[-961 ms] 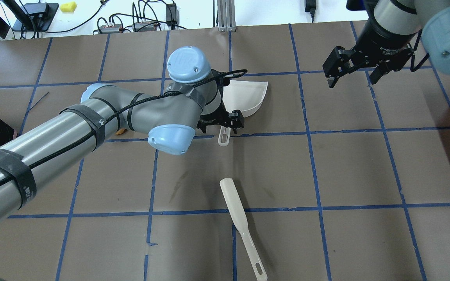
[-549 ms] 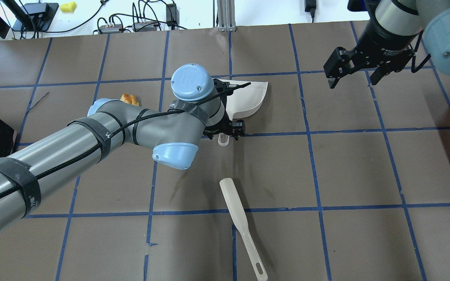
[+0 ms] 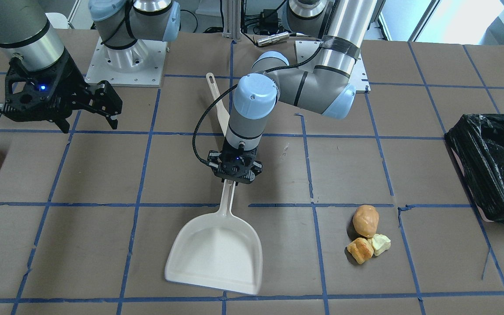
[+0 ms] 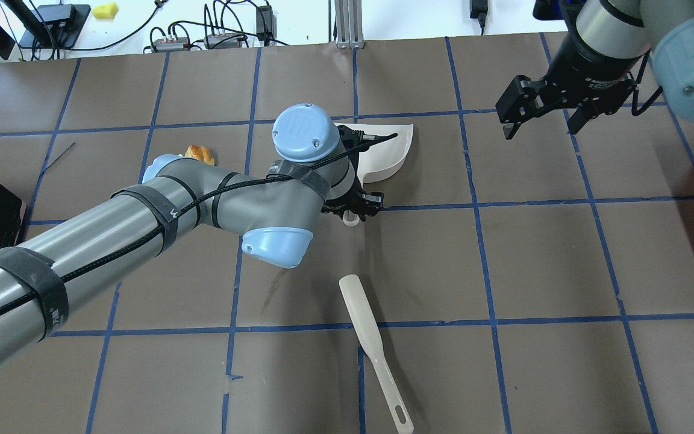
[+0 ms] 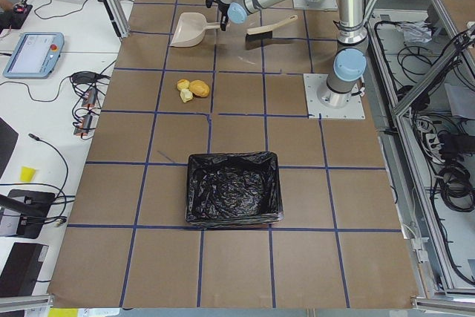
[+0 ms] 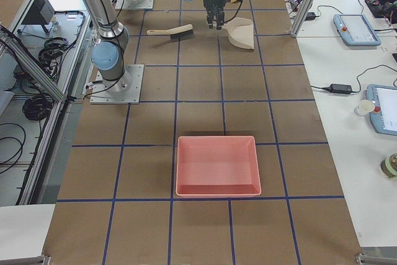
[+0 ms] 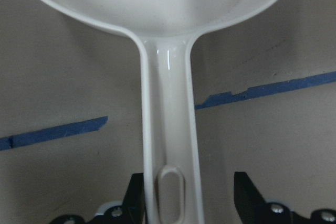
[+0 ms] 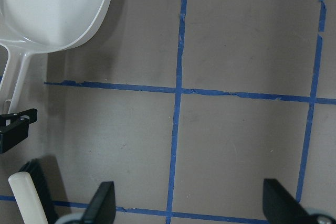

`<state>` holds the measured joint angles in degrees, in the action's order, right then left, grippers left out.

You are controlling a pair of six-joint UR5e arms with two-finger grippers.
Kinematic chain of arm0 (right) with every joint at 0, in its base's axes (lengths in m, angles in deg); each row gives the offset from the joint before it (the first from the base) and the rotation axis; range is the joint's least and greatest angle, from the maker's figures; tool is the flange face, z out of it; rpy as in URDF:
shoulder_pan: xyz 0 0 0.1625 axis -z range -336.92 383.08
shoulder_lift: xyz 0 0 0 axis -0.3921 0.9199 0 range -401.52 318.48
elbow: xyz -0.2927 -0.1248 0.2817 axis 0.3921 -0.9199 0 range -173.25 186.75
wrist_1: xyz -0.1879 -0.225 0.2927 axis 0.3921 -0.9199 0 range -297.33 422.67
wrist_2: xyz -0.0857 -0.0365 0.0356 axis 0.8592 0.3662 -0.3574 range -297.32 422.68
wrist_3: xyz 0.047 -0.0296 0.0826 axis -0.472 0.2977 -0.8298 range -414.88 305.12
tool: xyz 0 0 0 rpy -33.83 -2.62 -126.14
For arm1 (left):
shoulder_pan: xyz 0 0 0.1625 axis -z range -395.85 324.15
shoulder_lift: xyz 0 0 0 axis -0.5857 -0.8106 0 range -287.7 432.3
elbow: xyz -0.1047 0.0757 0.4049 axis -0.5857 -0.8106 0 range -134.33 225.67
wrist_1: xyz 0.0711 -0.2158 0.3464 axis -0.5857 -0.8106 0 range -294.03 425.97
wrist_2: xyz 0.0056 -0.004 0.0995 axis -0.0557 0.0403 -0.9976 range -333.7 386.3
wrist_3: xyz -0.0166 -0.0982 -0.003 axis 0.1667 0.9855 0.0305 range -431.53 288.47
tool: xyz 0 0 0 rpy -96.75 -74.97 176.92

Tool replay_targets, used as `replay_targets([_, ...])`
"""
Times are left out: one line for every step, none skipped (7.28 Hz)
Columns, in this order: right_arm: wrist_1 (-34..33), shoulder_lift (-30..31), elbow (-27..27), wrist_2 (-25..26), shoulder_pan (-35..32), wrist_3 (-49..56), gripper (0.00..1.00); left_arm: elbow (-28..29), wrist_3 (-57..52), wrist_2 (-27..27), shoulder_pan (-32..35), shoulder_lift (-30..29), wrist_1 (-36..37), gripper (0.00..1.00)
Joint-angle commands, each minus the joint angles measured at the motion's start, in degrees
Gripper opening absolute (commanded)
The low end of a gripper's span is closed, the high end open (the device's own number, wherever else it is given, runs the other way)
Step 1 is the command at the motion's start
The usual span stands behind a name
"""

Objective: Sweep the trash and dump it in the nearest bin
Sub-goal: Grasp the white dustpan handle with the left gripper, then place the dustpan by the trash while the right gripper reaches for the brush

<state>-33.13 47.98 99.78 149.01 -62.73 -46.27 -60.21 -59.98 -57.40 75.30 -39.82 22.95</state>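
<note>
I should next grab the white dustpan by its handle (image 3: 227,195) with my left gripper. Then my left gripper can carry the swept trash to the bin (image 3: 489,168).
The white dustpan (image 3: 217,249) lies flat on the table, handle toward the robot. My left gripper (image 3: 236,177) is open and low over that handle. In the left wrist view the handle (image 7: 168,129) runs between the two fingers (image 7: 135,198), and the left one touches its side. The trash sits in one cluster: a tan-orange ball (image 3: 365,221), a golden-brown chunk (image 3: 360,250) and a pale yellow-green piece (image 3: 381,243). The black-bagged bin (image 3: 492,166) stands at the table's left end. My right gripper (image 4: 540,123) is open and empty, hovering to the right of the dustpan (image 4: 389,150).
A white-handled brush (image 4: 374,349) lies on the table between the dustpan and the robot's base. A pink bin (image 6: 217,166) with no bag stands at the table's right end. Cables and devices lie beyond the far edge.
My left arm has swung right and my left gripper has shifted along the dustpan handle toward its end. The golden-brown chunk came into view. The right gripper has barely moved.
</note>
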Motion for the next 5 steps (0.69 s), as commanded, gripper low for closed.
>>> replay_targets([0.00,0.05,0.04,-0.02,-0.06,0.00,1.00,0.58,-0.04,0.12,-0.05,1.02,-0.13,0.05])
replay_targets([0.00,0.05,0.04,-0.02,-0.06,0.08,1.00,0.76,-0.04,0.21,-0.57,1.64,-0.22,0.05])
replay_targets([0.00,0.14,-0.04,-0.02,-0.15,0.00,1.00,0.76,-0.13,-0.05,-2.14,3.04,-0.66,0.04])
replay_targets([0.18,0.32,-0.04,-0.45,-0.76,-0.09,1.00,0.76,-0.56,-0.14,-4.51,5.23,-3.36,0.04])
replay_targets([0.53,0.75,0.04,-2.02,-2.59,-0.44,1.00,0.85,-6.05,-0.14,-7.93,8.64,-9.04,0.04])
